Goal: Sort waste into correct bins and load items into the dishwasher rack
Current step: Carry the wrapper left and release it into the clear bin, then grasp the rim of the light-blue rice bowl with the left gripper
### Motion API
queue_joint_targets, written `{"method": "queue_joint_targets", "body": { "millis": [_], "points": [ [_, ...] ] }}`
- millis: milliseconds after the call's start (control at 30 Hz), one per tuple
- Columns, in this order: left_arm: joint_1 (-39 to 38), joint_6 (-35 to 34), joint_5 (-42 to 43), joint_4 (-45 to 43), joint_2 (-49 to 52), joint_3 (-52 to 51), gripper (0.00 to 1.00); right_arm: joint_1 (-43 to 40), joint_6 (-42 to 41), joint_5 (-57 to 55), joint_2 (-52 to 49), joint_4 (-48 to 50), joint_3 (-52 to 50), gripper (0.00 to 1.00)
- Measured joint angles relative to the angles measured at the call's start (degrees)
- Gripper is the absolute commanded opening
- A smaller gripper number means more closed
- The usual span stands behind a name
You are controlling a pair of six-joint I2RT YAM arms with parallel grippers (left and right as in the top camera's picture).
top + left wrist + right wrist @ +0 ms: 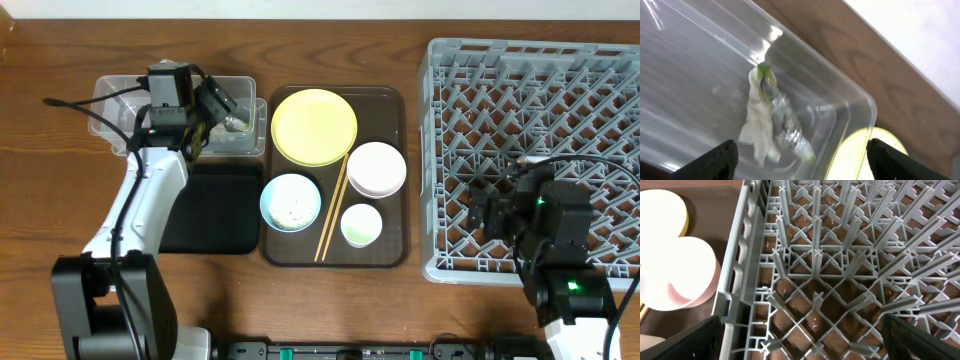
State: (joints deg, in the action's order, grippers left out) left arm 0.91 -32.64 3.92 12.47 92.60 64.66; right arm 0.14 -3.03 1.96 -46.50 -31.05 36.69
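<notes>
I need to grab the light blue bowl [291, 202] next with my left gripper, by its rim on the chopsticks side, so the bowl's opposite rim stays free for emptying whitish specks.
The crumpled yellow-green and silvery wrapper [775, 120] sits inside the clear tub [850, 95], touching neither finger. My left gripper [800, 167] hangs open above it, over the tub's right end [225, 108]. The wrapper [238, 124] shows just beside the jaws. On the brown tray lie a yellow plate [314, 126], a white bowl [376, 168], a light blue bowl [291, 202] with whitish specks, a small white cup [361, 225] and chopsticks [332, 215]. My right gripper [802, 342] stands open and empty over the grey rack [820, 280] near its left wall [490, 210].
A shallow black tray [215, 205] lies in front of the clear tub, partly under my left arm. The brown serving tray [395, 255] sits between the bins and the rack [560, 90]. The white bowl [675, 275] is just outside the rack's left wall.
</notes>
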Motion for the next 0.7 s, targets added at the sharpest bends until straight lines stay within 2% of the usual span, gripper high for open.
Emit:
{"method": "queue_joint_targets", "body": {
  "millis": [233, 400, 700],
  "points": [
    [-8.0, 5.4, -0.6, 13.6, -11.0, 0.0, 0.89, 0.0, 0.0, 0.0, 0.0, 0.0, 0.0, 0.99],
    [-16.3, 6.1, -1.3, 23.1, -12.3, 0.0, 0.89, 0.0, 0.0, 0.0, 0.0, 0.0, 0.0, 0.99],
    [-28.1, 6.6, -0.7, 24.6, -7.0, 0.0, 0.82, 0.0, -0.5, 0.0, 0.0, 0.0, 0.0, 0.99]
  ]
}}
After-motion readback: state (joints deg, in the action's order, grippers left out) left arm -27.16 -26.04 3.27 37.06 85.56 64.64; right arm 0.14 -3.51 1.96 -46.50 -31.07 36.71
